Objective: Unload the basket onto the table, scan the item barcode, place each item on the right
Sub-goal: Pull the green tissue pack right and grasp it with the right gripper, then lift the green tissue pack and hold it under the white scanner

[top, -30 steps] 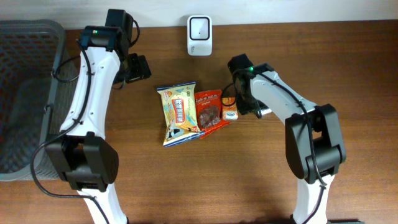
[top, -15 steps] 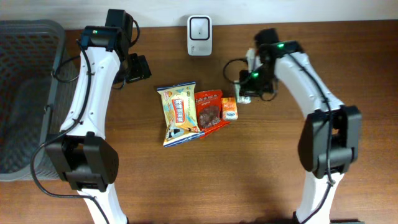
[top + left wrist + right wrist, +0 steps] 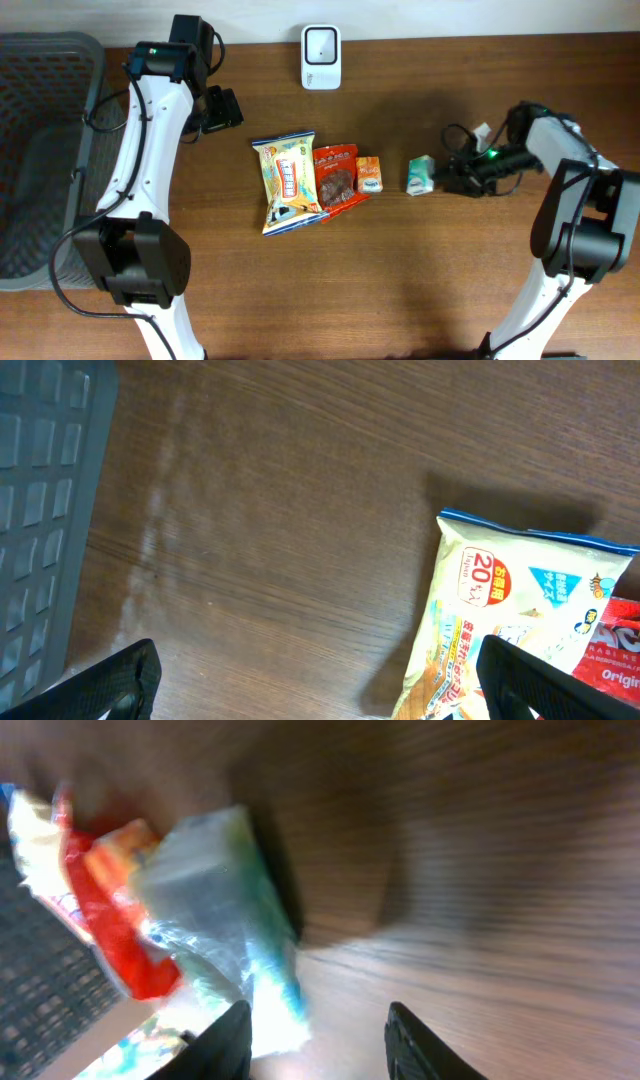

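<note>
My right gripper should next grab the small white and teal packet (image 3: 420, 175) by its nearest edge, so its body stays uncovered for the barcode scan.
A small white and teal packet (image 3: 420, 175) lies on the wooden table, right of an orange box (image 3: 369, 175), a red snack bag (image 3: 335, 178) and a yellow snack bag (image 3: 285, 180). The white scanner (image 3: 321, 43) stands at the back edge. My right gripper (image 3: 447, 179) is just right of the packet, low over the table. In the blurred right wrist view its jaws (image 3: 320, 1045) stand open over bare wood, with the packet (image 3: 225, 910) ahead and to the left. My left gripper (image 3: 222, 108) hangs wide open (image 3: 320, 695) above the table, left of the yellow bag (image 3: 500, 620).
A dark grey mesh basket (image 3: 40, 150) fills the table's left end; its rim (image 3: 40, 460) shows in the left wrist view. Bare wood stretches between the scanner and the pile, and along the table's front.
My right arm swung from the pile out to the right with the white and teal packet. The packet now lies on the table apart from the pile, released. The left arm has not moved.
</note>
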`<state>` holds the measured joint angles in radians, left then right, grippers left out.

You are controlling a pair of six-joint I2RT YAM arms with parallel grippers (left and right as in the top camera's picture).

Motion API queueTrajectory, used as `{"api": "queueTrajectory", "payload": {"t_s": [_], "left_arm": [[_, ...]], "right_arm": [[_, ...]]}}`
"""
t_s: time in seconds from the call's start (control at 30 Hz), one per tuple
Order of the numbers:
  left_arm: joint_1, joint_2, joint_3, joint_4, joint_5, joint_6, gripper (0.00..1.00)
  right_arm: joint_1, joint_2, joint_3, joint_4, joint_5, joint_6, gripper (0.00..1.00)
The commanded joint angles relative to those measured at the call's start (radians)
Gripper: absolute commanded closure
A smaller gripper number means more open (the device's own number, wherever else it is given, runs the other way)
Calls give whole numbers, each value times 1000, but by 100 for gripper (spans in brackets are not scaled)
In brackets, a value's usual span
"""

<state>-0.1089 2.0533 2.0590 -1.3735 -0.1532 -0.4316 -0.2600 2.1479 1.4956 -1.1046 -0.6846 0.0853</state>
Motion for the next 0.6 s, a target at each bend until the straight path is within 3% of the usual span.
{"api": "queueTrajectory", "payload": {"t_s": [0.0,0.13,0.2,0.43,0.53,0.57], "left_arm": [[0,0,0,0,4,-10,1],[0,0,0,0,4,-10,1],[0,0,0,0,4,-10,1],[0,0,0,0,4,-10,1],[0,0,0,0,4,-10,1],[0,0,0,0,4,-10,1]], "right_arm": [[-1,0,130,-103,152,-3,58],[45,1,205,-167,157,-84,46],[70,1,202,-148,258,-78,47],[85,2,11,91,167,-78,47],[86,2,-73,195,80,-78,56],[86,2,-94,218,38,-78,65]]}}
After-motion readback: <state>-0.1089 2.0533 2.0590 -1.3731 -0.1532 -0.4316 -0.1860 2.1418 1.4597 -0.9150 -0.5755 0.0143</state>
